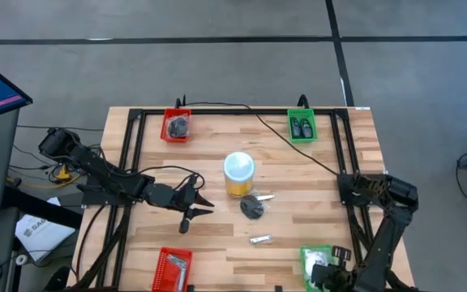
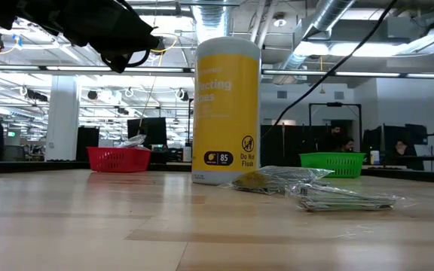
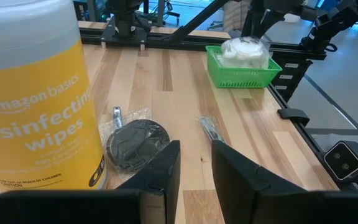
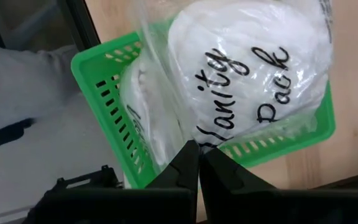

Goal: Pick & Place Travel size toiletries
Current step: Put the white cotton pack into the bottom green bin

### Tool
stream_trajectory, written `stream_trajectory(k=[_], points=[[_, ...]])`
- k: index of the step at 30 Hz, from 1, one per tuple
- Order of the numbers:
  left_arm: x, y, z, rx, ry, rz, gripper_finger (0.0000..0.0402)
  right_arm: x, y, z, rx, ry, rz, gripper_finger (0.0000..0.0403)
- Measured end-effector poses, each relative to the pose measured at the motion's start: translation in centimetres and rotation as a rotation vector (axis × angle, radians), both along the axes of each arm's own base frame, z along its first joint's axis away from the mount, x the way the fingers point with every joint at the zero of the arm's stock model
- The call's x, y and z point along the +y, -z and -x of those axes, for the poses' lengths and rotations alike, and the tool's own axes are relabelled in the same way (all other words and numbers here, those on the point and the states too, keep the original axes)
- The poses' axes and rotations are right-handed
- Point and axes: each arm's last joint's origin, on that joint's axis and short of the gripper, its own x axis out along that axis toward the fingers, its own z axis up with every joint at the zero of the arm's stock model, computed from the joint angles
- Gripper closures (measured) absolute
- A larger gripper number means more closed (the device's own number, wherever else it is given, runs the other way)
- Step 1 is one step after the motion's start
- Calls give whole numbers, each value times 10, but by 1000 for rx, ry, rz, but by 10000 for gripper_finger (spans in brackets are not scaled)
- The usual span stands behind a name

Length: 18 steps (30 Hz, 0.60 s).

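Note:
The packet's white bulk lies between the green tray's sides and would settle inside, so it is now time for my right gripper to open.
My left gripper (image 1: 194, 208) hovers open over the table, left of the yellow wipes jar (image 1: 238, 174). Its fingers (image 3: 194, 163) point at a black round piece in a clear packet (image 3: 135, 144) that lies flat beside the jar. A packet with thin silvery bits (image 1: 260, 239) lies flat nearer the table's near edge. My right gripper (image 4: 199, 155) is over the near green tray (image 1: 318, 261), shut on a clear packet with white contents and black print (image 4: 253, 68). More white packets (image 4: 143, 106) lie in that tray. My right gripper pinches the clear packet by its plastic edge (image 4: 196, 140), right at the fingertips. The fingers come from above, pointing down into the green tray (image 4: 104, 93). The packet's white bulk lies over the tray and the other packets; whether it is lifted clear, I cannot tell.
A red tray (image 1: 176, 124) with a black piece and a green tray (image 1: 302, 124) with tiny dark bottles stand at the far edge. Another red tray (image 1: 173, 268) sits at the near edge. A black cable (image 1: 298, 150) crosses the table's far right part. Black frame rails run along both sides.

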Motion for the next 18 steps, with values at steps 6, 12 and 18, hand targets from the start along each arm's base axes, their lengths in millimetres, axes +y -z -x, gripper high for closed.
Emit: stream_trajectory(k=[6, 12, 18], points=[[0, 0, 0, 0, 0, 1, 318, 2, 0, 4, -5, 41, -5, 400], [0, 0, 0, 0, 0, 1, 318, 3, 0, 5, -9, 81, -4, 373], [0, 0, 0, 0, 0, 0, 318, 3, 1, 5, -21, 88, 7, 317]])
